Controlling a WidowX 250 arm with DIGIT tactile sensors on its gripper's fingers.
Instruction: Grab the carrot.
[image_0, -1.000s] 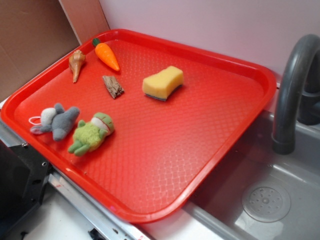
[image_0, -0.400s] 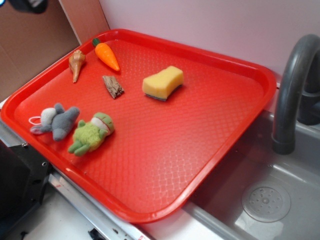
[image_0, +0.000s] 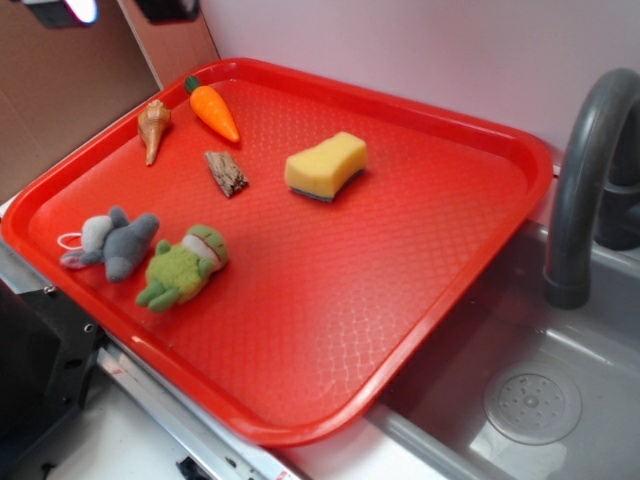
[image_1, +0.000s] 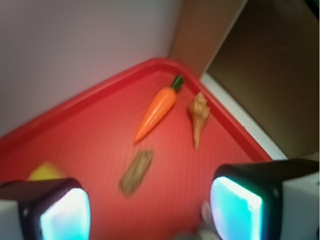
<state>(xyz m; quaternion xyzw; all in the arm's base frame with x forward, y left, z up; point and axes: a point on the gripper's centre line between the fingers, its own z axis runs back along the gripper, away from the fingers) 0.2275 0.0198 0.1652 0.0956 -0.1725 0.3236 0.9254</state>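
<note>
The long carrot tapers from a thick top to a thin tip (image_0: 235, 137). My gripper should pick it up by its orange middle (image_0: 214, 112) next.
The orange carrot (image_0: 214, 111) with its dark green stub lies in the far left corner of the red tray (image_0: 420, 260). In the wrist view the carrot (image_1: 157, 113) sits ahead of the fingers, up and slightly right of centre. My gripper (image_1: 150, 212) is open, high above the tray, with nothing between its two pads (image_1: 236, 209). In the exterior view only the gripper's fingertips (image_0: 165, 9) show at the top left edge, above and left of the carrot.
A tan spiral shell (image_0: 153, 126) lies just left of the carrot, a brown wood chunk (image_0: 227, 172) nearer, a yellow sponge (image_0: 326, 165) mid-tray. A grey plush (image_0: 110, 244) and a green frog plush (image_0: 184, 266) sit at the tray's near left. A grey faucet (image_0: 580, 170) and sink (image_0: 530, 400) stand right.
The gripper has come into the exterior view at the top left edge and moved rightward. Nothing on the tray has moved.
</note>
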